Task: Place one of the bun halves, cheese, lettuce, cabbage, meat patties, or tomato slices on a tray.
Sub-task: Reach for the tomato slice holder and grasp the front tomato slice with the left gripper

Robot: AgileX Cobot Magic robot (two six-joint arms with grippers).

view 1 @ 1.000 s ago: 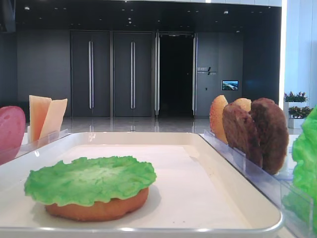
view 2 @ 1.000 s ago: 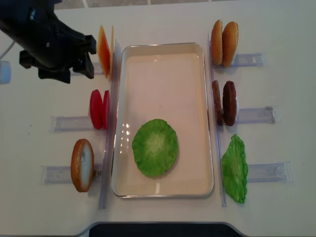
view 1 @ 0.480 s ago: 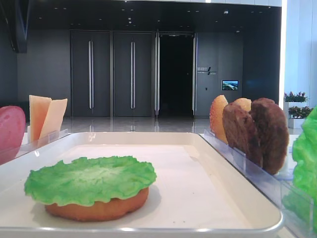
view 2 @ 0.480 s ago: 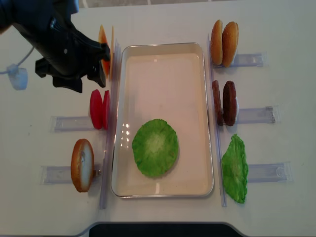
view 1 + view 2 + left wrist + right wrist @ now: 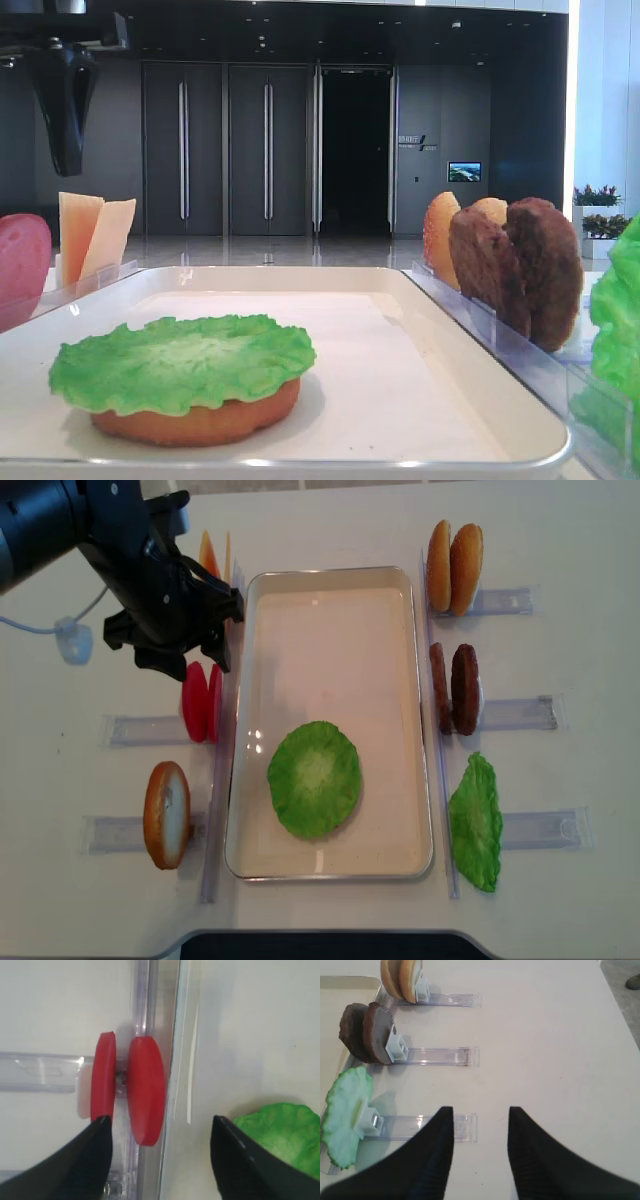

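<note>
The tomato slice stands with its lower edge down in the clear holder [image 5: 146, 730], so my left gripper needs to pinch the slice next by its exposed upper edge [image 5: 214, 704].
The white tray [image 5: 330, 640] holds a bun half [image 5: 205, 424] with green lettuce [image 5: 314, 778] on top. Two red tomato slices [image 5: 200, 702] stand upright in a clear holder just left of the tray rim. My left gripper [image 5: 190, 662] hovers open just behind them. In the left wrist view its fingers [image 5: 92, 1157] straddle the right slice [image 5: 146, 1091] and the tray rim [image 5: 177, 1060], holding nothing. My right gripper [image 5: 481, 1110] is open over bare table, beside the holder of a second lettuce leaf [image 5: 345, 1112].
Cheese slices [image 5: 215, 555] stand behind the left gripper, and a bun half [image 5: 166, 813] stands at the front left. On the right, holders carry two bun halves [image 5: 454, 567], two meat patties [image 5: 455, 688] and the spare lettuce [image 5: 475, 822]. A white cable end [image 5: 73, 640] lies far left.
My left arm has moved from beside the cheese forward and right to just behind the tomato slices, still open. The food on the tray has not moved.
</note>
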